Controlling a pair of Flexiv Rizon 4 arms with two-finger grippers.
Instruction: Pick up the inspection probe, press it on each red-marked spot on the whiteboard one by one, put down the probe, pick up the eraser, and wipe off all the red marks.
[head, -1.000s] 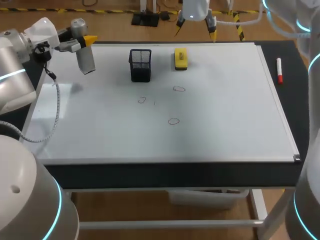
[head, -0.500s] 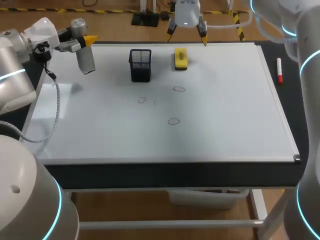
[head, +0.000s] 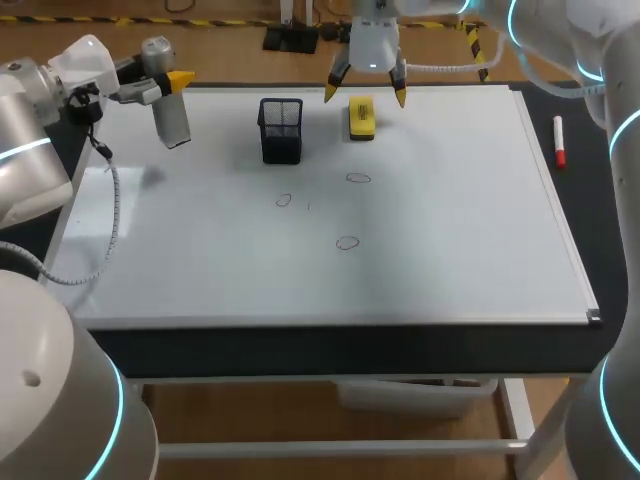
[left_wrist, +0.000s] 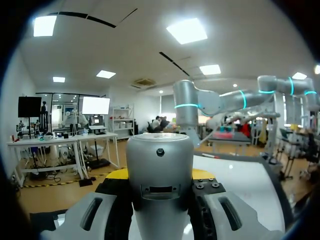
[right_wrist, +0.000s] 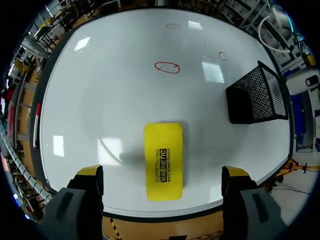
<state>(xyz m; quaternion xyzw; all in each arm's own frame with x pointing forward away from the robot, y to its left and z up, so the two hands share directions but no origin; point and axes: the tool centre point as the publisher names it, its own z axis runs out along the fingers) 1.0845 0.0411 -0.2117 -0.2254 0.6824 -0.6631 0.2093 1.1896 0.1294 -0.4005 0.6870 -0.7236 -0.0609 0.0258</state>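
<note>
The right gripper grabs the yellow eraser's long sides (head: 361, 112) beside the printed label next, to wipe the red circles off the whiteboard (head: 450, 230).
At the whiteboard's (head: 450, 230) far left, my left gripper (head: 165, 85) is shut on the inspection probe (head: 172, 120), a grey cylinder held above the board. In the left wrist view the probe (left_wrist: 160, 175) stands between the fingers. The yellow eraser (head: 361, 117) lies near the board's back edge. My right gripper (head: 366, 92) hangs open right above it, and the right wrist view shows the eraser (right_wrist: 163, 161) lying between the widely spread tips of the gripper (right_wrist: 163, 174). Three red circles (head: 358, 178), (head: 284, 200), (head: 347, 242) mark the middle of the board.
A black mesh pen cup (head: 281, 130) stands just left of the eraser, close to my right gripper; the cup (right_wrist: 255, 95) is beside one finger in the right wrist view. A red marker (head: 559, 141) lies on the dark table beyond the board's right edge.
My right gripper has come from behind the board's back edge forward and down over the eraser, still open. The left arm and the probe have not moved.
</note>
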